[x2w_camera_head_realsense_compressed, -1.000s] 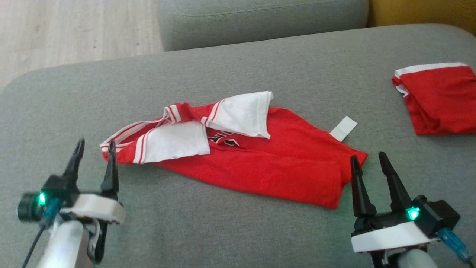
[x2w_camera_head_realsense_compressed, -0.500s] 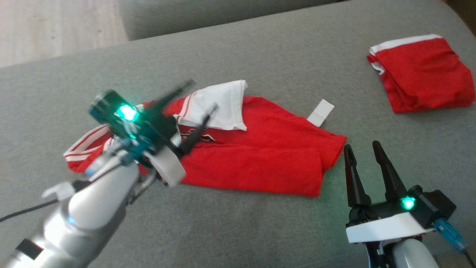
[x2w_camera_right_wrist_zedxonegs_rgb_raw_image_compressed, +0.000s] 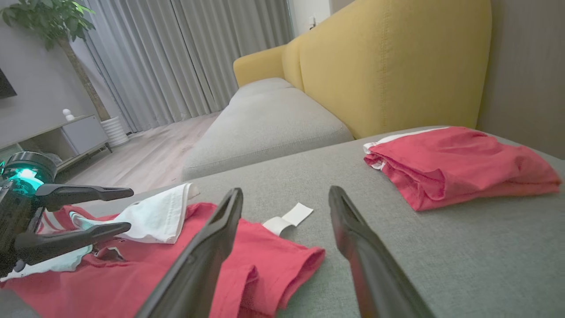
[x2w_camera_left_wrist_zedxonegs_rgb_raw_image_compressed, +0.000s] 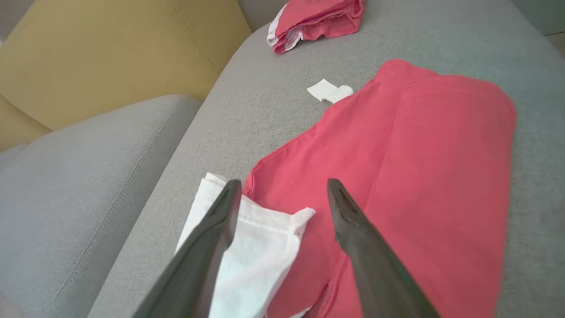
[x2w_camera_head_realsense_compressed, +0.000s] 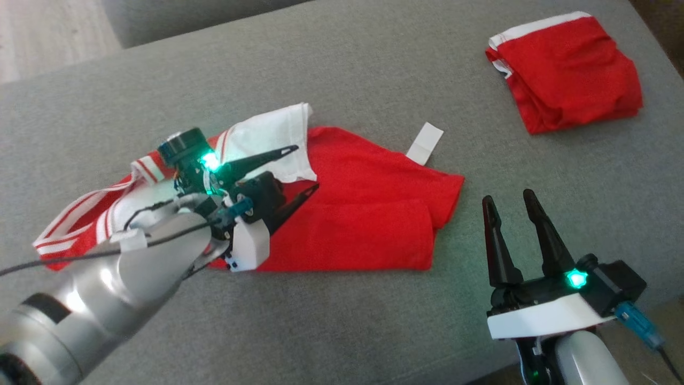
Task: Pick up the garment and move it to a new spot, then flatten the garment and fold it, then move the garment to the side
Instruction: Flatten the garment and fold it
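Observation:
The white sleeve's cuff corner [x2w_camera_head_realsense_compressed: 311, 176] stands up while the red body [x2w_camera_head_realsense_compressed: 378, 215] lies flat, so my left gripper should pick up the garment by that corner next.
The garment [x2w_camera_head_realsense_compressed: 368, 208] is a red shirt with white sleeves and striped trim, lying crumpled and partly doubled over on the grey sofa seat [x2w_camera_head_realsense_compressed: 320, 321]. My left gripper [x2w_camera_head_realsense_compressed: 307, 167] hovers open over its white sleeve [x2w_camera_head_realsense_compressed: 272, 139], fingers pointing right, nothing between them. In the left wrist view the left gripper [x2w_camera_left_wrist_zedxonegs_rgb_raw_image_compressed: 283, 185] stands open above the sleeve [x2w_camera_left_wrist_zedxonegs_rgb_raw_image_compressed: 260, 247] and the garment's red body [x2w_camera_left_wrist_zedxonegs_rgb_raw_image_compressed: 419, 154]. My right gripper [x2w_camera_head_realsense_compressed: 507, 198] is open just right of the garment's right edge, apart from it. The right wrist view shows the right gripper [x2w_camera_right_wrist_zedxonegs_rgb_raw_image_compressed: 286, 192] over bare seat beside the garment's right end [x2w_camera_right_wrist_zedxonegs_rgb_raw_image_compressed: 265, 265].
A second red garment [x2w_camera_head_realsense_compressed: 566, 69] lies folded at the far right of the seat. A small white tag [x2w_camera_head_realsense_compressed: 425, 143] pokes out at the shirt's far edge. A yellow backrest [x2w_camera_right_wrist_zedxonegs_rgb_raw_image_compressed: 388, 66] and another grey cushion [x2w_camera_right_wrist_zedxonegs_rgb_raw_image_compressed: 265, 119] lie beyond. Wooden floor [x2w_camera_head_realsense_compressed: 48, 32] is at upper left.
My left arm has swung from the lower left up over the garment's white sleeves, staying open. The head camera has shifted, sliding the scene left and up. The right gripper has kept its place.

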